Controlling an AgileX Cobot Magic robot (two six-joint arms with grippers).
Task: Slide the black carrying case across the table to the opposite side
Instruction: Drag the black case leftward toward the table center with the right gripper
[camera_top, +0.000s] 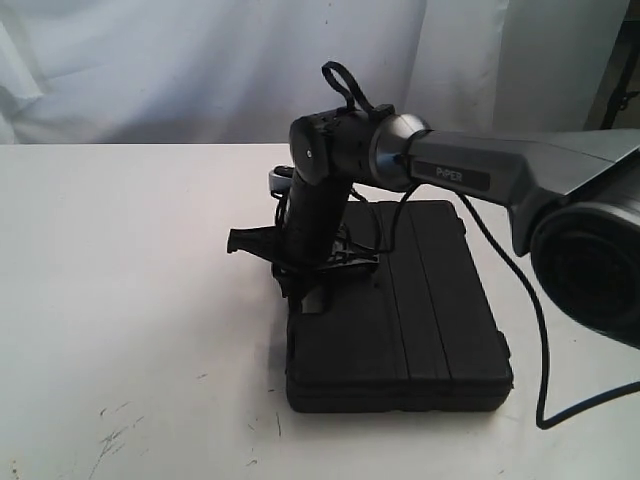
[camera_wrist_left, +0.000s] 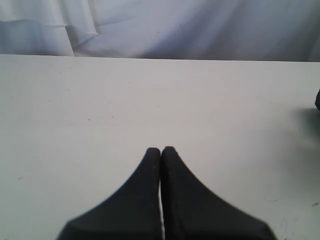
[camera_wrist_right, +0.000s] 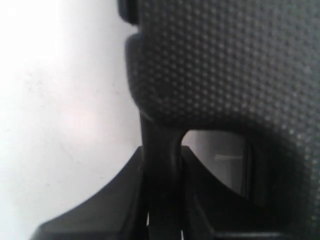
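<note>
Most of the black case (camera_top: 292, 350) still sits short of the table's middle, so it is too early to release. My right gripper slides the case farther across next.
The black case (camera_top: 430, 320) lies flat on the white table (camera_top: 130, 300), right of centre in the exterior view. My right arm reaches in from the right and bends down at the case's left edge. There my right gripper (camera_top: 305, 290) (camera_wrist_right: 162, 150) is shut on the case's handle bar (camera_wrist_right: 160, 135), one finger outside it and one in the handle slot (camera_wrist_right: 215, 155). The dotted lid (camera_wrist_right: 225, 60) fills the right part of the right wrist view, with white table at left. My left gripper (camera_wrist_left: 160, 149) is shut on nothing over bare table (camera_wrist_left: 150, 100); it does not show in the exterior view.
A black cable (camera_top: 540, 350) hangs from the right arm and loops down beside the case's right side. Dark scuff marks (camera_top: 115, 430) mark the near left tabletop. A white curtain (camera_top: 200, 60) closes off the far edge. A dark shape (camera_wrist_left: 317, 100) shows at the left wrist view's edge.
</note>
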